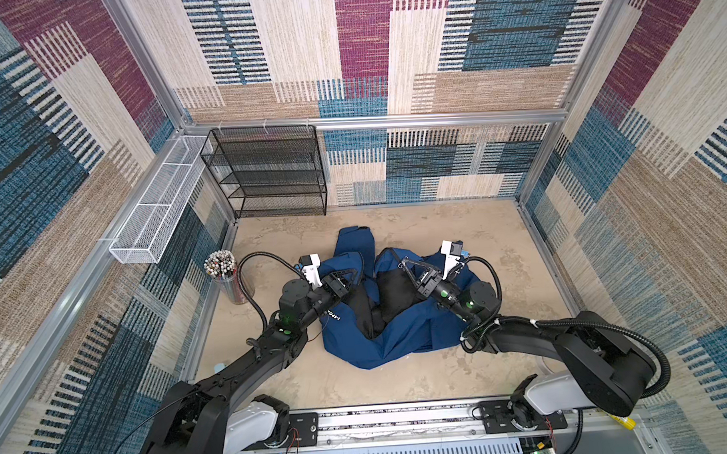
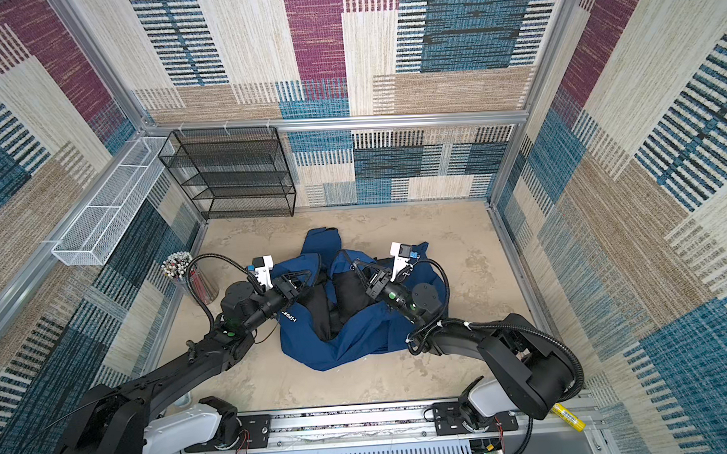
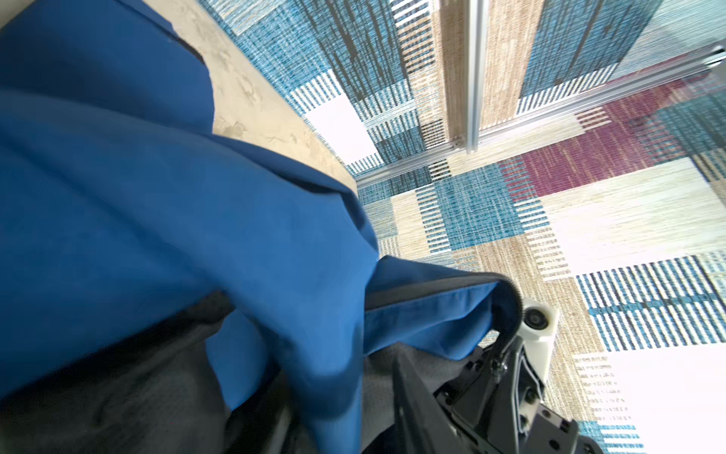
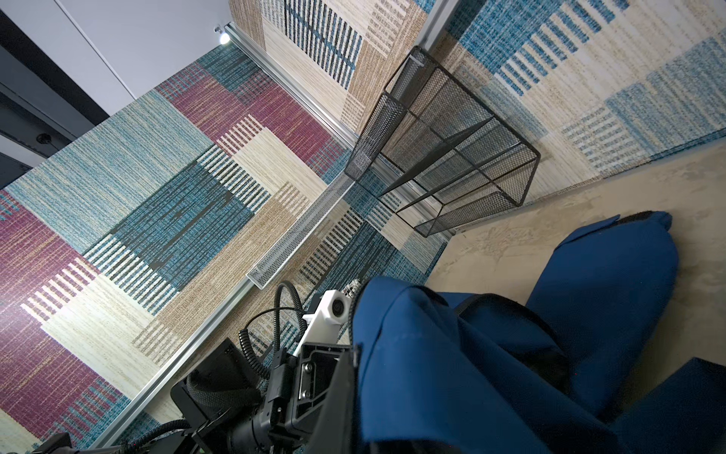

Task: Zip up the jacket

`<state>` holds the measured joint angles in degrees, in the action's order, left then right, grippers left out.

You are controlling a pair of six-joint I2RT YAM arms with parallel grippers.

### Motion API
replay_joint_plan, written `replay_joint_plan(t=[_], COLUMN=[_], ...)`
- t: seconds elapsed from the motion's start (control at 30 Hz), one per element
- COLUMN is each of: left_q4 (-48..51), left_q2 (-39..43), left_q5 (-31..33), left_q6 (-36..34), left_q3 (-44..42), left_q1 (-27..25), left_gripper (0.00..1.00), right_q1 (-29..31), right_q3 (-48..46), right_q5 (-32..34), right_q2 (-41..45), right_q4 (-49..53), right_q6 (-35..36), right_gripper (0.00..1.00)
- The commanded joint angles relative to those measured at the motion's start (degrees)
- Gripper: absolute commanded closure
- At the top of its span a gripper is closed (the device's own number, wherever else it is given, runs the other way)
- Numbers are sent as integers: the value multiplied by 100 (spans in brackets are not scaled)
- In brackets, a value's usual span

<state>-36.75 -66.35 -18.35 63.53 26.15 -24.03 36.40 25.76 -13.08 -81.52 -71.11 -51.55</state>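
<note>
Both jacket fronts need to come together to zip. My left gripper should next grab the jacket [image 1: 398, 330] by the raised blue fold across from my right gripper's edge.
The navy blue jacket [image 1: 398, 330] lies crumpled in the middle of the beige table, its black lining [image 1: 391, 293] showing in both top views. White chest text [image 2: 288, 316] sits beside my left arm. My left gripper [image 1: 353, 273] lies against a raised blue fold on the jacket's left side. Cloth [image 3: 275, 275] fills the left half of the left wrist view, and the jaws show at the bottom on either side of the fold. My right gripper [image 1: 404, 262] is shut on the other raised front edge. That edge, with its dark zipper tape [image 3: 451, 285], curls over the gripper. Blue cloth [image 4: 451, 373] fills the lower right of the right wrist view.
A black mesh shelf [image 1: 268, 173] stands at the back left of the table [image 1: 478, 240]. A white mesh basket [image 1: 153, 210] hangs on the left wall. A clear cup of pencils [image 1: 224, 274] stands close to my left arm. A yellow item [image 2: 568, 416] lies by the right base.
</note>
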Motion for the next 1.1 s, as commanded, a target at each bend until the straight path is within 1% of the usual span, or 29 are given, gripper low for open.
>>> replay_joint_plan(t=[0.0,0.3,0.33,0.4,0.5,0.63,0.7,0.83,0.9,1.07], left_q4=[-227,-130,-160,-175,-104,104,401,616,620,559], left_q2=[-10,-51,-79,-145,-173,-75,9,104,122,-33], left_q5=[-44,24,25,18,15,74,120,164,191,79], left_q6=[105,80,88,116,67,-12,-95,-215,-234,-220], left_q3=[48,48,65,113,162,158,184,212,215,311], left_q1=[-22,-129,-134,-129,-137,-132,-133,-137,-137,-129], left_gripper=[61,60,60,66,68,67,66,60,60,65], right_q1=[7,5,2,7,2,2,6,1,-1,1], right_q3=[43,83,79,78,104,105,105,123,131,131], right_q5=[-56,-45,-39,-36,-54,-72,-66,-98,-95,-102], right_q2=[23,22,20,22,21,22,30,38,46,50], right_q4=[-269,-272,-280,-280,-265,-253,-250,-245,-237,-236], right_q6=[-47,-83,-89,-101,-97,-92,-99,-98,-87,-86], right_gripper=[100,100,100,100,100,100,100,100,100,100])
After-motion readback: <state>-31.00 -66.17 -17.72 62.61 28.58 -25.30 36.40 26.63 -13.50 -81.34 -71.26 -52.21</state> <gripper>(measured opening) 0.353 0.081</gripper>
